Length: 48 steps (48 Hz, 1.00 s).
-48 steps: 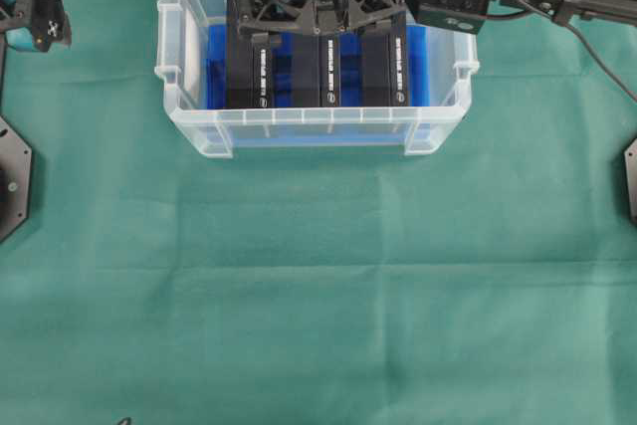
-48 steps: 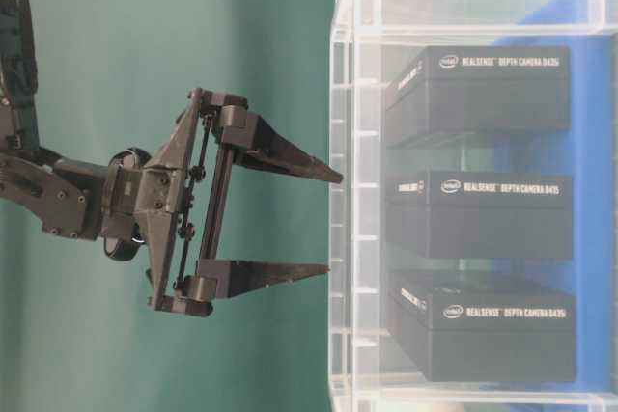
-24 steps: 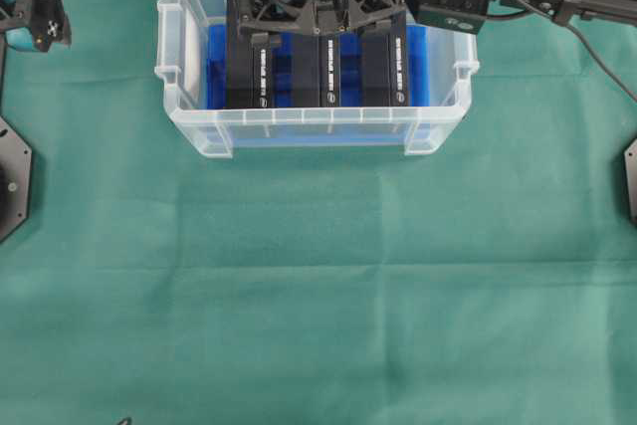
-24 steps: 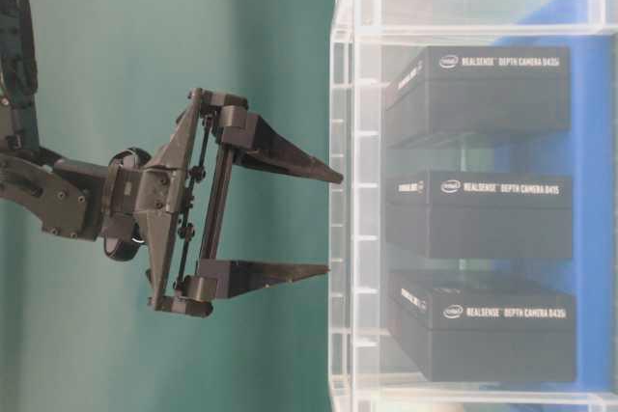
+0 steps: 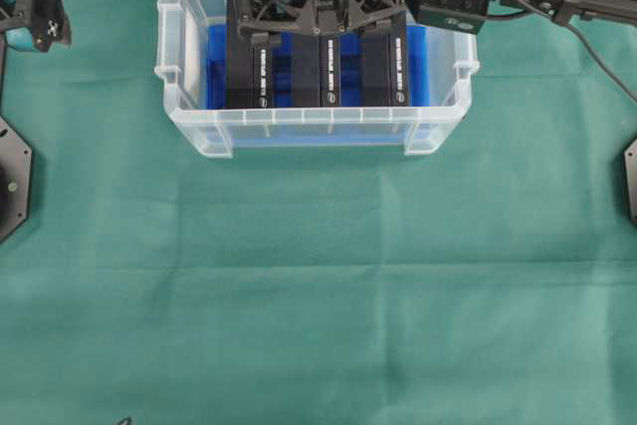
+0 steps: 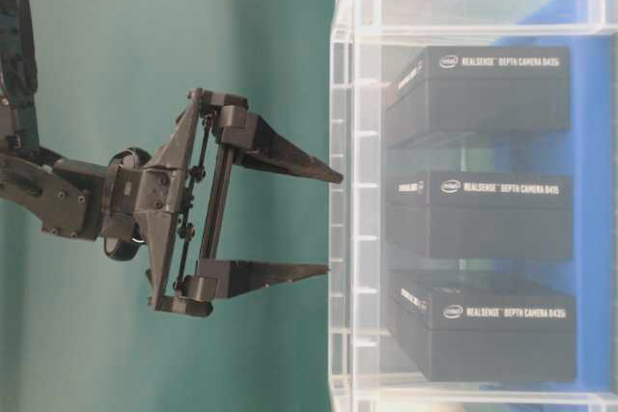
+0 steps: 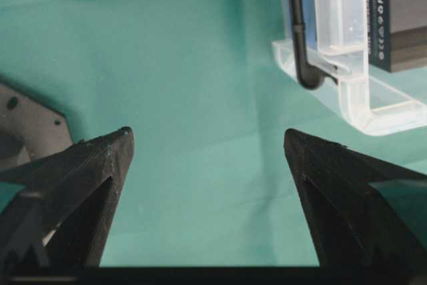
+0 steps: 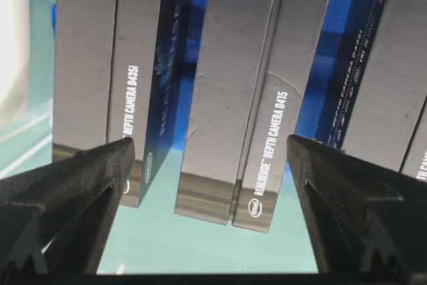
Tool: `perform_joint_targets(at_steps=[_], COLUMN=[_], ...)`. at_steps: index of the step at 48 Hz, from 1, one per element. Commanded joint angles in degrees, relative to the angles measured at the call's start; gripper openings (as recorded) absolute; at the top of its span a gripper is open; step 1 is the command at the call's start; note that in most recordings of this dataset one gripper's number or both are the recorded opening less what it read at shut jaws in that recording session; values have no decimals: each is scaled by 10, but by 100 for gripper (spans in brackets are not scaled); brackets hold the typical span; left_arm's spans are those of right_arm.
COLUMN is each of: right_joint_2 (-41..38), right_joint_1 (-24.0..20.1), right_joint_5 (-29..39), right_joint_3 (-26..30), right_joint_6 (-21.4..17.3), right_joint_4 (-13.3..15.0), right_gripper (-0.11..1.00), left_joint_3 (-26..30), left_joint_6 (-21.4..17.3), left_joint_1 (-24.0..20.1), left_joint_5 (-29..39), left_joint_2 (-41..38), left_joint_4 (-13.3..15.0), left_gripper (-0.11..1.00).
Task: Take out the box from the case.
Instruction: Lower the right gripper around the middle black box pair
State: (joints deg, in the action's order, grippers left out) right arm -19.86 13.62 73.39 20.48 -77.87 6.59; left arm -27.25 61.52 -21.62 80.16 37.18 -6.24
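Observation:
Next, my right gripper grabs the middle box [image 8: 247, 98] by its long sides. Then my right gripper lifts the middle box out of the case.
The case [image 5: 309, 118] is a clear plastic bin with a blue bottom, at the top middle of the green cloth. Three black boxes stand on edge inside it, left [image 5: 249, 67], middle [image 5: 329, 67] and right [image 5: 384, 67]. My right gripper [image 5: 328, 27] hangs open above the case, fingertips about level with the rim [image 6: 338, 142]. In the right wrist view the middle box [image 8: 247, 98] lies below the gap between the fingers, and nothing is held. My left gripper [image 5: 40, 17] is far to the left, open over bare cloth [image 7: 205, 133].
Black base plates sit at the left edge [image 5: 12, 181] and the right edge [image 5: 629, 181]. A black cable [image 7: 300, 31] hangs at the case's corner handle [image 7: 353, 98]. Green cloth covers the table in front of the case.

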Motion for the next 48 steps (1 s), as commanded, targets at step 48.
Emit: perform_joint_targets(at_steps=[48], right_joint_2=[-9], right_joint_1=[4], right_joint_5=[-15], right_joint_3=[-12], right_joint_6=[0], right_joint_4=[2], right_gripper=[94], left_joint_3=[10], left_joint_6=[0], left_joint_1=[-2], left_joint_5=[-3], left_joint_2=[3], left_joint_4=[-1], left_gripper=[93])
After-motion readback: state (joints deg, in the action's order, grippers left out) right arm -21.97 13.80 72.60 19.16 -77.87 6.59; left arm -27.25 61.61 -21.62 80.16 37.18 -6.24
